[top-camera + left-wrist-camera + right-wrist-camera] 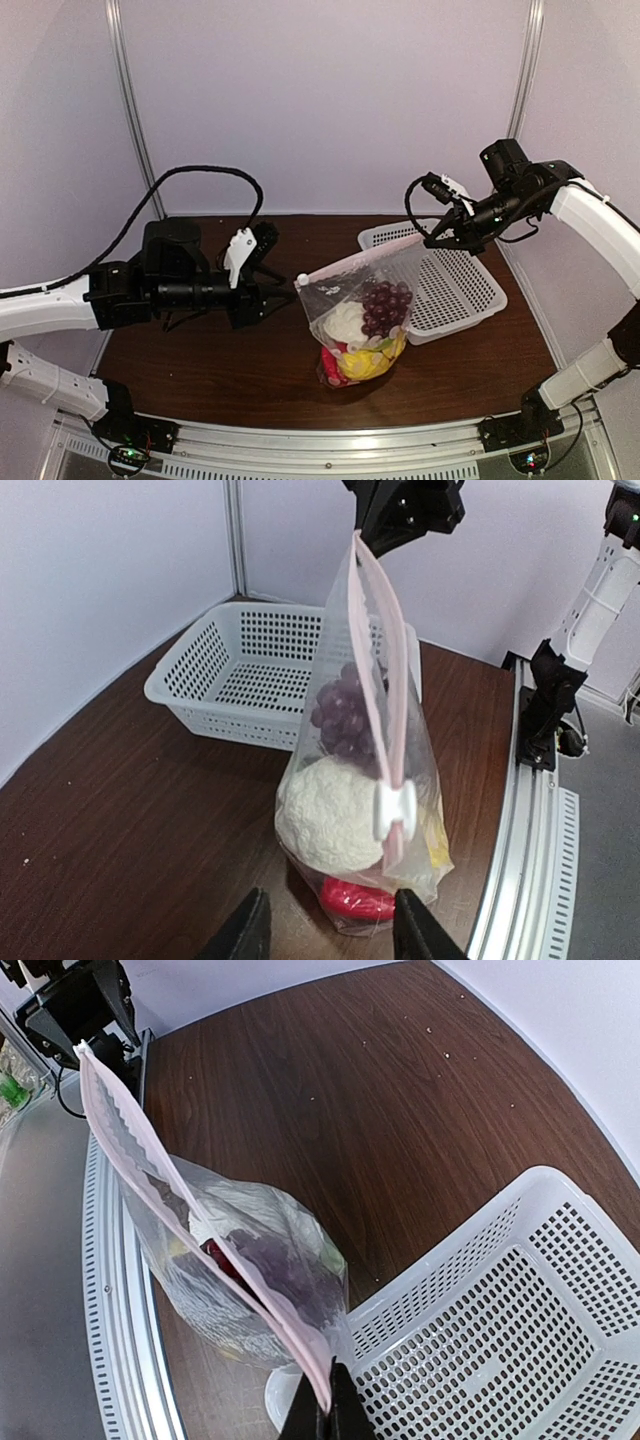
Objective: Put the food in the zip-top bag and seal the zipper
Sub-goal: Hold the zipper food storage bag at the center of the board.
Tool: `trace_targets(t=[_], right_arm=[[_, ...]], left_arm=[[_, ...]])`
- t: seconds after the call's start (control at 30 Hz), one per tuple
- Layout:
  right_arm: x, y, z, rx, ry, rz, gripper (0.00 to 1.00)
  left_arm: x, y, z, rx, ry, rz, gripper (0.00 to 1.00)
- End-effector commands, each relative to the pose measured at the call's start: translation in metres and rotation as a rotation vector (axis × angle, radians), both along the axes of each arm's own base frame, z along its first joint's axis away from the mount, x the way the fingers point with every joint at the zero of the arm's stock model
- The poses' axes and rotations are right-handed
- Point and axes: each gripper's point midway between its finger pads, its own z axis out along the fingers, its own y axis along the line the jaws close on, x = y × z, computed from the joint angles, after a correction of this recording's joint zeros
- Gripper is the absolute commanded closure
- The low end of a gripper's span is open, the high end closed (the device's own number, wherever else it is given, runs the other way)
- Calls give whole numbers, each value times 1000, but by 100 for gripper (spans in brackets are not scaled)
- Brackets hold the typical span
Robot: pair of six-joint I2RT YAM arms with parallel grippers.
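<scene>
My left gripper is about to grab the zip-top bag (365,320) at the zipper's end corner (298,284) beside the slider, so the slider stays free to seal the bag.
The zip-top bag (365,320) stands on the table with its bottom down and its top edge stretched up to the right. Inside are purple grapes (342,715), white cauliflower (325,815), a red pepper (355,900) and a yellow piece (437,845). The pinkish zipper (378,680) runs along the raised edge, with a white slider (393,812) at its lower left end. My right gripper (330,1415) is shut on the zipper's far corner, over the basket rim. My left gripper (330,910) is open just short of the slider, touching nothing.
A white perforated basket (460,290) sits at the back right, right behind the bag and under my right gripper (440,238). A metal rail (330,445) runs along the table's near edge. White walls close in the back and sides.
</scene>
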Motion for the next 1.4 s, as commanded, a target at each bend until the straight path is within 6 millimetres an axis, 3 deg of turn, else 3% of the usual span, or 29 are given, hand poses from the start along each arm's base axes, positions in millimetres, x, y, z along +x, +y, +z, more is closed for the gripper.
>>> trace_targets(t=[0.0, 0.1, 0.33, 0.43, 0.5, 0.63, 1.0, 1.13, 1.23, 1.37], right_arm=[[5, -4, 0, 1, -12, -32, 100], [5, -4, 1, 0, -15, -33, 100], [6, -3, -1, 2, -2, -36, 100], [6, -3, 0, 4, -5, -37, 100], [6, -3, 0, 5, -5, -41, 100], [7, -3, 0, 7, -1, -44, 100], [5, -4, -2, -3, -5, -33, 100], [-16, 4, 8, -50, -43, 79, 60], [-26, 23, 33, -56, -118, 135, 47], [-45, 72, 46, -23, -160, 218, 43]], left_arm=[[-1, 1, -16, -28, 51, 7, 58], [-6, -4, -19, -74, 75, -20, 60], [-29, -21, -1, -183, 77, -184, 58], [-23, -18, 6, -206, 54, -144, 58], [-16, -17, 8, -213, 42, -107, 61], [-9, -23, 5, -196, 43, -88, 78], [-1, -26, 10, -205, 8, -62, 100], [-1, -25, 15, -200, -19, -67, 100], [-1, -25, 15, -176, -37, -74, 100], [1, -26, 18, -156, -56, -76, 100]])
